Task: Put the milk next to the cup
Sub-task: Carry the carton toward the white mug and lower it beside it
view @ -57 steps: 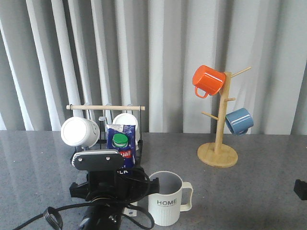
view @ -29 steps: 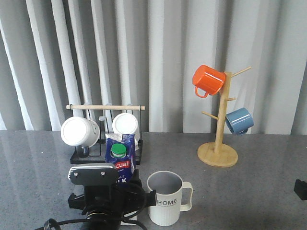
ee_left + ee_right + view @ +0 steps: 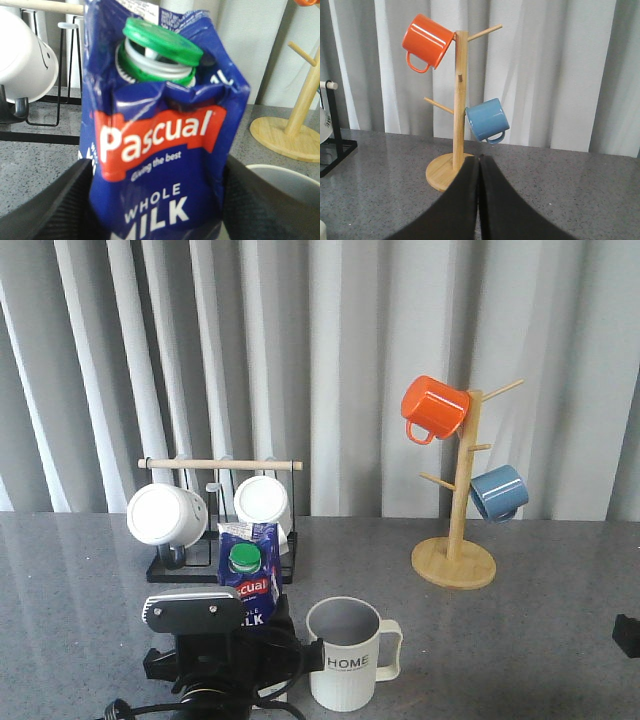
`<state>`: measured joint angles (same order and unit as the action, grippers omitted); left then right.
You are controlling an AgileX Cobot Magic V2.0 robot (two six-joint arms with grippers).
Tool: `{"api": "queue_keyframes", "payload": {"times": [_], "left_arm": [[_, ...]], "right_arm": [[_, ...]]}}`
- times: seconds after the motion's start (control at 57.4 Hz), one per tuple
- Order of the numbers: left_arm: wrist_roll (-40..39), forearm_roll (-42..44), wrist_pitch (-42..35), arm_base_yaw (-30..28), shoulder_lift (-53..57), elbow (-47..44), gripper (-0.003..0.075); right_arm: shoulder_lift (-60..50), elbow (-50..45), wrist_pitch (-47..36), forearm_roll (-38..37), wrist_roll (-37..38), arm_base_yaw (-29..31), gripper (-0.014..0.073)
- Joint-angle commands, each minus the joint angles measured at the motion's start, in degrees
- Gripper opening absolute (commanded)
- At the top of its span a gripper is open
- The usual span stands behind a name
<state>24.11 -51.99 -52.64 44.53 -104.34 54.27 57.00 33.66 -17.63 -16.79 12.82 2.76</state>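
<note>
My left gripper opens next, as it is time to let go: the milk (image 3: 248,572) has its white lower edge on the tabletop beside the cup's base, so the milk would stand.
The milk (image 3: 248,572) is a dark blue carton with a red "Pascual" band and a green cap. It stands upright just left of the cup (image 3: 345,655), an off-white mug lettered "HOME". My left gripper (image 3: 250,628) is shut on the milk's lower part. In the left wrist view the black fingers (image 3: 60,205) press both sides of the milk (image 3: 160,150), and the cup's rim (image 3: 290,179) shows beside it. The arm hides the carton's bottom. My right gripper (image 3: 479,165) is shut and empty, low at the table's right side.
A black rack (image 3: 160,568) with a wooden bar holds two plain white mugs (image 3: 165,515) behind the milk. A wooden mug tree (image 3: 455,562) at the back right carries an orange mug (image 3: 433,408) and a blue mug (image 3: 498,492). A curtain hangs behind the table.
My left gripper has come down with the milk beside the cup, most of it in the first half second. The cup and the right arm have not moved.
</note>
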Motion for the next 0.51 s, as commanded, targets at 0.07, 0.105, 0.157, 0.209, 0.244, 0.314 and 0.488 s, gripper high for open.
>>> {"api": "queue_keyframes", "payload": {"times": [0.07,0.105,0.157,0.209,0.244,0.314,0.488], "left_arm": [[0.27,1.73,-3.17,0.03,2.27,1.09,0.0164],[0.27,1.73,-3.17,0.03,2.27,1.09,0.0164],[0.27,1.73,-3.17,0.03,2.27,1.09,0.0164],[0.27,1.73,-3.17,0.03,2.27,1.09,0.0164],[0.27,1.73,-3.17,0.03,2.27,1.09,0.0164],[0.27,1.73,-3.32,0.03,2.27,1.09,0.0164],[0.27,1.29,-5.00,0.03,2.27,1.09,0.0164]], "right_arm": [[-0.84,1.52,-4.08,-0.08,-0.09,0.37,-0.0010],[-0.84,1.52,-4.08,-0.08,-0.09,0.37,-0.0010],[-0.84,1.52,-4.08,-0.08,-0.09,0.37,-0.0010],[-0.84,1.52,-4.08,-0.08,-0.09,0.37,-0.0010],[-0.84,1.52,-4.08,-0.08,-0.09,0.37,-0.0010],[-0.84,1.52,-4.08,-0.08,-0.09,0.37,-0.0010],[-0.84,1.52,-4.08,-0.08,-0.09,0.37,-0.0010]]}}
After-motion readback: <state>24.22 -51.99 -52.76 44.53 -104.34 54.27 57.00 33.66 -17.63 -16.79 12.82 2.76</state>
